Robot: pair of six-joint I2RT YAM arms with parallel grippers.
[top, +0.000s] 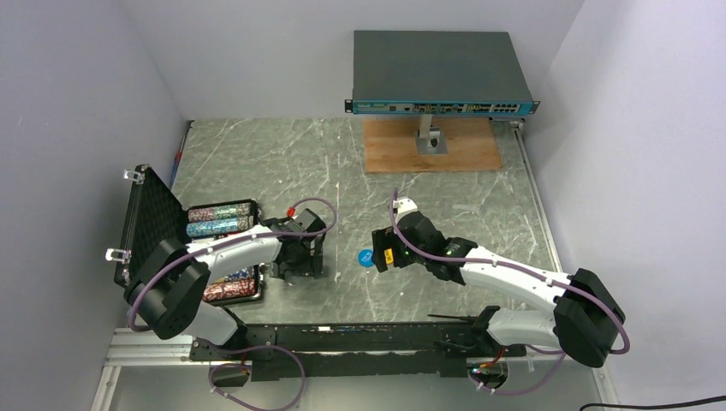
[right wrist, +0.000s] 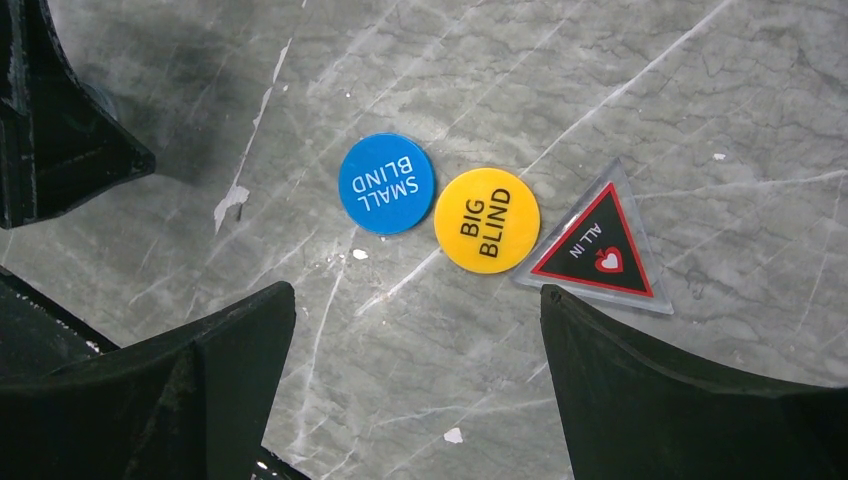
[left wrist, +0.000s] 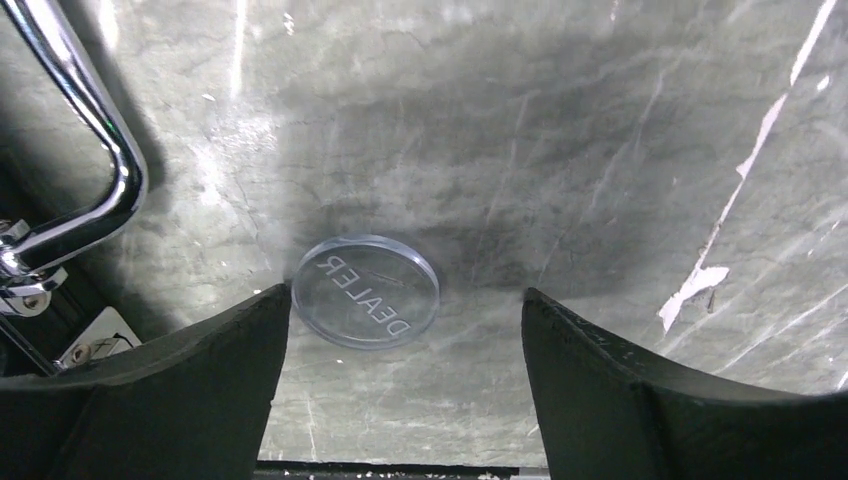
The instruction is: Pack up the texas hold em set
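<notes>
The fingertips reach down to the tabletop on both sides of the clear DEALER disc, so my left gripper closes on it next.
The black briefcase (top: 144,221) lies open at the left with its foam lid up and rows of chips (top: 221,219) inside. My left gripper (top: 298,257) is open just right of the case, over a clear disc marked DEALER (left wrist: 366,291) that lies flat near its left finger; the gripper (left wrist: 405,295) holds nothing. The case's silver handle (left wrist: 95,150) is at the left. My right gripper (top: 381,253) is open and empty (right wrist: 417,290) just short of a blue SMALL BLIND disc (right wrist: 387,183), a yellow BIG BLIND disc (right wrist: 487,220) and a black triangular ALL IN token (right wrist: 598,245). The card box is out of view.
A big grey network switch (top: 441,73) stands on a post over a wooden board (top: 432,145) at the back. The left arm's black finger (right wrist: 60,120) shows at the top left of the right wrist view. White walls close in both sides.
</notes>
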